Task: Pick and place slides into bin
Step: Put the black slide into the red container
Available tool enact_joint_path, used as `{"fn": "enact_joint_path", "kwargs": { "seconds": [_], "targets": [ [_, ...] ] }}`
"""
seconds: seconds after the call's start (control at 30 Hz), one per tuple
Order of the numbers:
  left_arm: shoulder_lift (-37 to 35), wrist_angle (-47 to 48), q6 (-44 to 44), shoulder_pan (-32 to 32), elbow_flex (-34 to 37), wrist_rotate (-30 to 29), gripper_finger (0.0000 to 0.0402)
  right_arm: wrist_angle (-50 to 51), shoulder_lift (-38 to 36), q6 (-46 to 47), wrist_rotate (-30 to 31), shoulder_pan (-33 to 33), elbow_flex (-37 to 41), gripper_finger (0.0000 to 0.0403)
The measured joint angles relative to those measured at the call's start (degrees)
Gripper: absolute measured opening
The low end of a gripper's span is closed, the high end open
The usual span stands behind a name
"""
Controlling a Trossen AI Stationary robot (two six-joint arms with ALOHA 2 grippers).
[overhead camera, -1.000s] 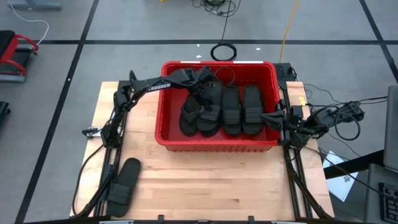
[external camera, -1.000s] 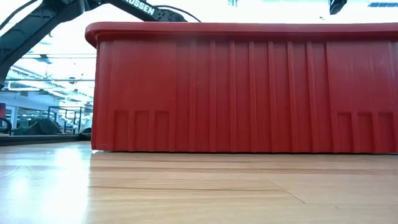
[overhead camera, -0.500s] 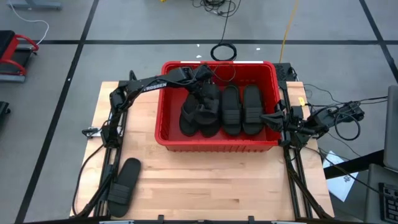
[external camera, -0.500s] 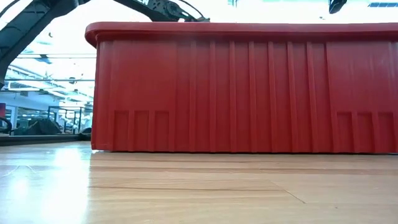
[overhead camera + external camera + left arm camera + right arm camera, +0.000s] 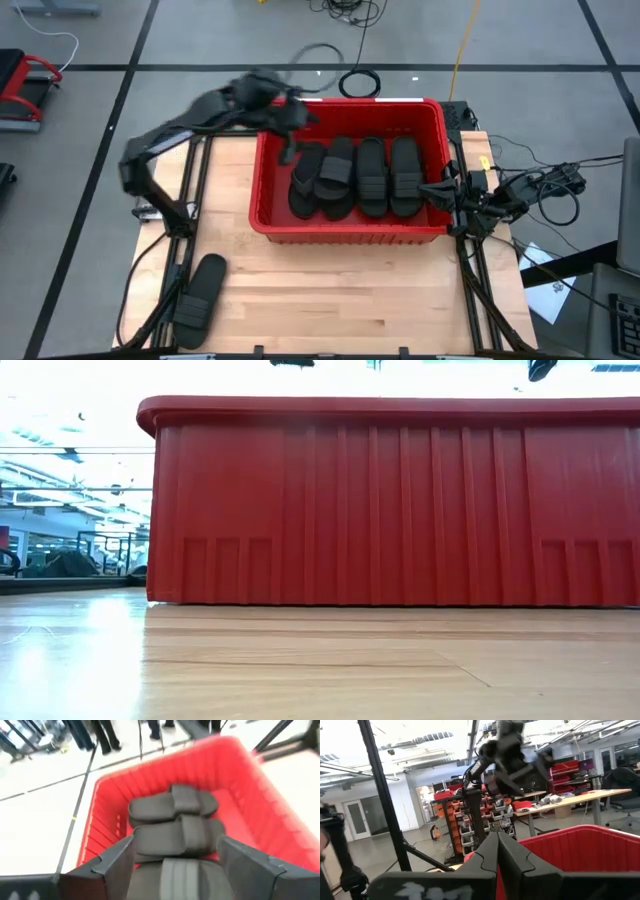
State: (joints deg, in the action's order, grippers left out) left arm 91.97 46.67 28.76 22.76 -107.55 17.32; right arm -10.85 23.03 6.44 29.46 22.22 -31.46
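Observation:
My left gripper picks up the last slide on the table by its strap next, to get it into the red bin (image 5: 262, 215).
The red bin (image 5: 262, 215) stands at the middle of the table and fills the low view (image 5: 400, 500). Several black slides (image 5: 372, 176) lie side by side inside it, partly stacked; they also show in the left wrist view (image 5: 175, 837). One more black slide (image 5: 198, 290) lies flat on the table at the near left. My left gripper (image 5: 290, 128) is open and empty, above the bin's far left corner; in its wrist view (image 5: 175, 865) the fingers stand apart over the slides. My right gripper (image 5: 437, 190) is shut and empty at the bin's right rim (image 5: 497, 851).
Bare wood lies in front of the bin and to its left. Cables and a coiled cord (image 5: 360, 82) lie on the floor beyond the far edge. Shelves and work tables show in the room behind.
My left gripper has risen quickly out of the bin and swung toward the table's left and far edge, its arm folding up high. The slide it hovered at now lies flat on the others in the bin's left half. The right arm has kept still.

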Motion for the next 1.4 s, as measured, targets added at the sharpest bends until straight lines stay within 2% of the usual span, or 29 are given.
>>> {"fn": "enact_joint_path", "kwargs": {
  "seconds": [0.13,0.27,0.37,0.43,0.5,0.6,0.67,0.8,0.83,0.9,1.0,1.13,1.3,1.4],
  "targets": [
    [-8.02,4.07,-4.42,-1.44,-0.02,-0.41,0.0226,0.02,0.02,-0.04,-1.22,0.02,0.00,0.0000],
    [-13.99,8.35,-5.41,-4.05,1.06,0.63,0.0128,0.02,0.00,-0.26,-1.19,0.02,0.00,0.0000],
    [-17.14,12.05,-3.44,-6.34,5.09,10.08,0.0033,0.00,0.00,-1.27,-1.15,0.02,0.00,0.0000],
    [-19.16,11.85,-5.87,-6.99,10.37,18.38,0.0014,0.02,0.00,-1.60,-1.14,0.02,0.00,0.0000],
    [-21.37,9.19,-9.89,-7.64,17.26,22.89,0.0011,0.01,0.00,-1.77,-1.12,0.02,0.00,0.0000],
    [-24.72,-3.37,-17.18,-8.63,30.23,30.69,0.0002,0.02,0.00,-1.77,-1.10,0.00,0.00,0.0000],
    [-26.45,-18.32,-24.41,-9.09,39.24,33.49,0.0002,0.02,0.02,-1.76,-1.10,0.01,0.00,0.0000],
    [-27.54,-50.46,-38.60,-10.40,51.66,31.23,0.0001,0.00,0.00,-1.18,-1.12,0.02,0.00,0.0000],
    [-27.53,-54.80,-40.80,-11.01,53.37,31.20,0.0000,0.00,0.02,-1.14,-1.12,0.02,0.00,0.0000],
    [-27.48,-56.95,-43.53,-12.17,55.49,31.48,0.0000,-0.02,0.00,-0.64,-1.14,0.02,0.00,0.0000],
    [-28.50,-50.86,-45.59,-14.77,57.75,31.90,0.0000,-0.02,0.01,0.26,-1.10,0.02,0.00,0.0000],
    [-32.49,-35.72,-45.21,-21.71,58.23,32.27,0.0000,-0.02,0.02,0.39,-1.10,0.02,0.00,0.0000],
    [-39.01,-11.05,-43.64,-32.05,58.34,25.43,0.0000,-0.04,0.00,0.39,-1.08,0.02,0.00,0.0000],
    [-41.51,-0.64,-43.99,-37.48,58.34,23.94,0.0000,0.00,0.02,0.39,-1.08,0.02,0.00,0.0000]
  ]
}}
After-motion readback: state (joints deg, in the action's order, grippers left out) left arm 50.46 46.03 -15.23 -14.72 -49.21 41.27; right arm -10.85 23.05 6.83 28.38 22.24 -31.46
